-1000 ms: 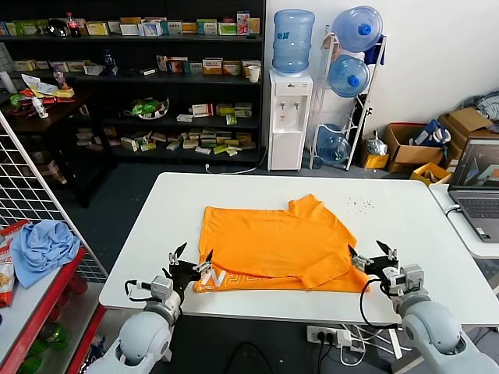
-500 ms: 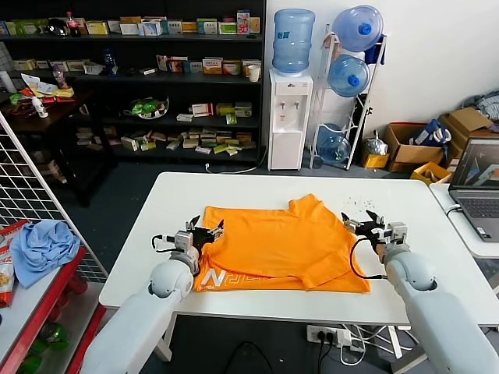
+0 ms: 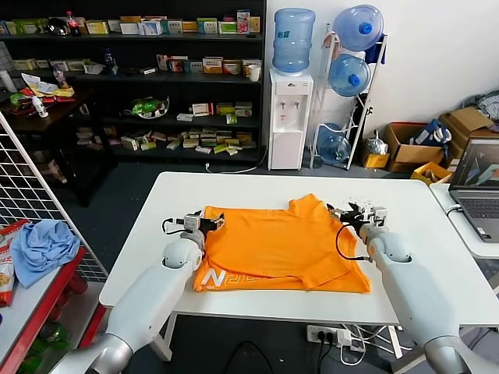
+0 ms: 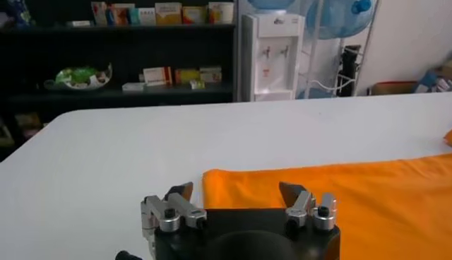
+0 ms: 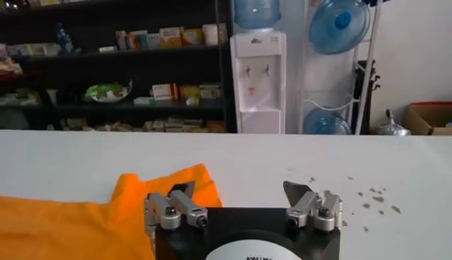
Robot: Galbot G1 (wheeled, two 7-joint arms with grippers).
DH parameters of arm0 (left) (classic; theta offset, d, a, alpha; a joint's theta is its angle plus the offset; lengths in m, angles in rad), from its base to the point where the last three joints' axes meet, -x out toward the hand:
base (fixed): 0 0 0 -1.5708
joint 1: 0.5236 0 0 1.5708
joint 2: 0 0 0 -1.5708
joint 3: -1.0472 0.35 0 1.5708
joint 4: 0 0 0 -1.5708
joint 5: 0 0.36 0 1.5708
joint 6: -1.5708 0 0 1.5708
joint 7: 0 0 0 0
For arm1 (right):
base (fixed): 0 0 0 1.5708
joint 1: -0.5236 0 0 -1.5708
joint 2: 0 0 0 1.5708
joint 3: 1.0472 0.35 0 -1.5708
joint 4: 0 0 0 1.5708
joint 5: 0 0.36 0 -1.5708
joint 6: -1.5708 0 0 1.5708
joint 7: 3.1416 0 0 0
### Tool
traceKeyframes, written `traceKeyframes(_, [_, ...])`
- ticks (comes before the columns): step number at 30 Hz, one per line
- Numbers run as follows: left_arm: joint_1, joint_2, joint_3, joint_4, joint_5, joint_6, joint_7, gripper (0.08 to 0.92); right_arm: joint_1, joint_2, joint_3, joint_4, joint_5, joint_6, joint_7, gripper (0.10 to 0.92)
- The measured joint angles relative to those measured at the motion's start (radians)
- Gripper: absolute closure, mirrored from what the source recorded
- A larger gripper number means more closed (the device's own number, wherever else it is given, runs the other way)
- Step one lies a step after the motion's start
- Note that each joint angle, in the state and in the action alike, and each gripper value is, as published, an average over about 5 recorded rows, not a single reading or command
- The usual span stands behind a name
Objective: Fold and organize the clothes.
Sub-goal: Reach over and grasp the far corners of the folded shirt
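Note:
The T-shirt's body should be folded over toward the lettered strip [image 3: 242,282], so my right gripper should next grab the orange T-shirt by its sleeve [image 3: 313,206].
The orange T-shirt [image 3: 273,243] lies partly folded on the white table [image 3: 257,187], with white lettering [image 3: 212,277] showing at its near left edge. My left gripper [image 3: 201,223] is open over the shirt's far left corner [image 4: 233,185]. My right gripper [image 3: 352,213] is open at the shirt's far right sleeve [image 5: 166,185]. Neither holds cloth.
A light blue cloth [image 3: 43,243] lies on a red rack at the left. A laptop [image 3: 477,187] sits on a side table at the right. Shelves, a water dispenser [image 3: 289,117] and boxes stand beyond the table. Small dark specks [image 3: 360,204] dot the table's right part.
Both arms have reached forward from the table's near edge to the shirt's far corners. The grippers stay open. The shirt has not moved.

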Motion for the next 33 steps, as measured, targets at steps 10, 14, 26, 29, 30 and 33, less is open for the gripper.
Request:
traceKeyframes(10, [-0.049,-0.035,-0.015,0.083,-0.008,-0.008,-0.005,0.177,0.061,0.079,0.008,-0.132,-0.032,0.009,-0.025,0.203])
traceKeyframes(14, [-0.049,-0.039,-0.025,0.102,-0.006,-0.008,-0.002,0.177,0.071,0.096,0.016,-0.167,-0.047,0.005,-0.021,0.217])
traceKeyframes(26, [-0.044,-0.032,-0.028,0.104,0.0,-0.018,0.02,0.411,0.099,0.126,0.018,-0.224,-0.076,0.025,-0.012,0.536])
traceKeyframes(29, [-0.04,-0.03,-0.028,0.096,0.0,-0.023,0.025,0.497,0.107,0.13,0.013,-0.229,-0.08,0.029,-0.01,0.623])
traceKeyframes(30, [-0.039,-0.029,-0.028,0.094,0.0,-0.025,0.027,0.523,0.11,0.131,0.011,-0.23,-0.081,0.03,-0.009,0.649])
traceKeyframes(33, [-0.038,-0.024,-0.028,0.088,-0.001,-0.032,0.033,0.61,0.117,0.134,0.008,-0.232,-0.083,0.033,-0.005,0.735])
